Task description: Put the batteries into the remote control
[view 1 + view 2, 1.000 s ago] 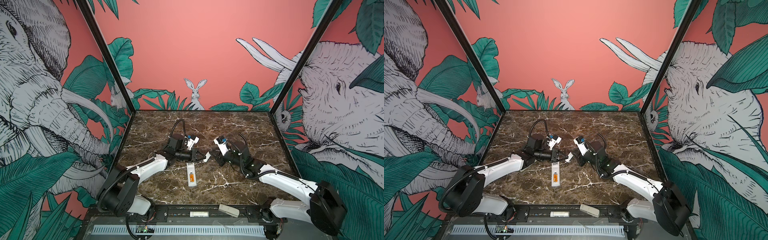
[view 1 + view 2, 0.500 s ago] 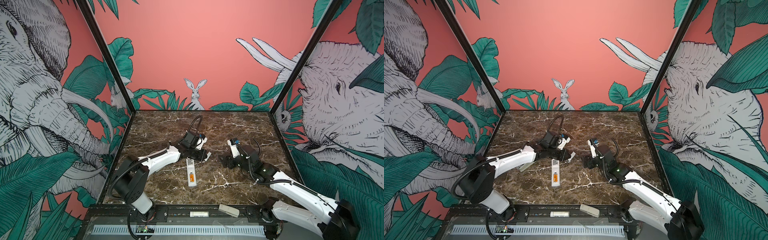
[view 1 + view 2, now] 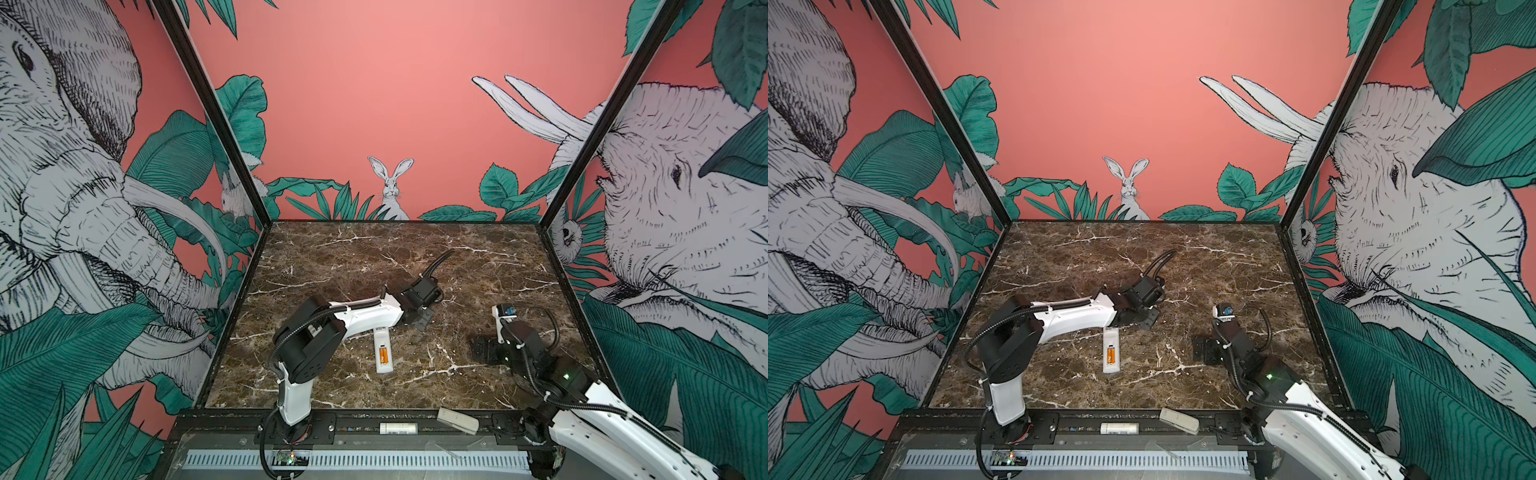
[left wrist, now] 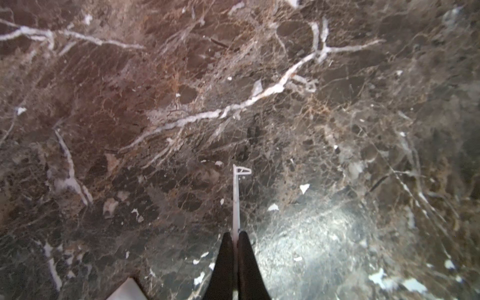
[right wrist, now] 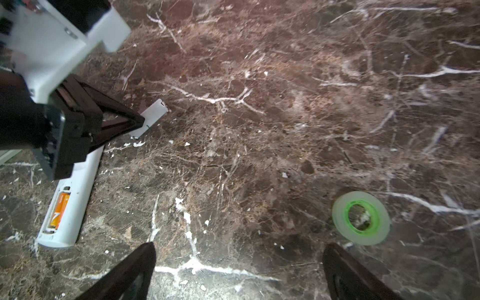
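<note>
The cover plate (image 4: pixel 235 200) is edge-on above the marble and would drop from too high and too far out now; my left gripper should hold it, move about 4 cm back toward my base and lower about 3 cm first, then let go.
The remote control (image 3: pixel 382 353) (image 3: pixel 1111 353) lies back up in the middle of the table. Its compartment is uncovered and the orange batteries (image 3: pixel 384 356) (image 5: pixel 59 210) sit inside it. My left gripper (image 3: pixel 419 321) (image 4: pixel 235 235) is just beyond the remote's far end. It is shut on a thin white cover plate (image 4: pixel 235 200) (image 5: pixel 153 117), held edge-on just above the marble. My right gripper (image 3: pixel 482 351) (image 5: pixel 239 246) hovers to the right of the remote, open wide with only bare table between its fingers.
A clear tape roll with a green core (image 5: pixel 361 218) lies on the marble near my right gripper's fingers. On the front rail sit a white cylinder (image 3: pixel 398 428) and a grey block (image 3: pixel 457 419). The cell walls enclose the table on three sides.
My left gripper has swung right from the remote's far end, still shut on the cover. My right gripper has pulled back to the right and opened wide.
</note>
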Controlling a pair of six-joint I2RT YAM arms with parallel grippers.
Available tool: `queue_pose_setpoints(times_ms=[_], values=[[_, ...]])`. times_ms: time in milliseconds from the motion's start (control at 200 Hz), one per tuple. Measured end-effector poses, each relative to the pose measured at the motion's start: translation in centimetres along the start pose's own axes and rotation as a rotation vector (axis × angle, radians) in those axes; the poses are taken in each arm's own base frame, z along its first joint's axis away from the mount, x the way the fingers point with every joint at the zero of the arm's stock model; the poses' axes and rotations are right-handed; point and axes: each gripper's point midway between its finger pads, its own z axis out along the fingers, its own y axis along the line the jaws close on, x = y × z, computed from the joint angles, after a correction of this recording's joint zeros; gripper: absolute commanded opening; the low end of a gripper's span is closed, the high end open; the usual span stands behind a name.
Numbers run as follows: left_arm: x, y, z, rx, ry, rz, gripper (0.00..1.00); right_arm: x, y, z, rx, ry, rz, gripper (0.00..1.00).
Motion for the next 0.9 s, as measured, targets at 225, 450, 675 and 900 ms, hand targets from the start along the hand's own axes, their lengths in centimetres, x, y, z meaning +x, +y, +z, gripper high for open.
queue_pose_setpoints(times_ms=[225,450,675,900], values=[[0.5,-2.4,1.3,-0.064,0.017,0.09,0.0,0.2,-2.0,-1.5,0.073,-0.014,0.034,0.99],[1.0,-3.8,1.4,-0.089,0.02,0.125,0.0,-0.4,-2.6,-2.5,0.107,-0.03,0.042,0.99],[1.4,-5.7,1.1,-0.072,0.015,0.147,0.17,-0.6,-3.2,-2.8,0.141,-0.038,0.042,0.99],[2.5,-6.9,1.5,-0.044,0.04,0.152,0.35,-1.5,-3.4,-3.4,0.155,-0.062,0.049,0.99]])
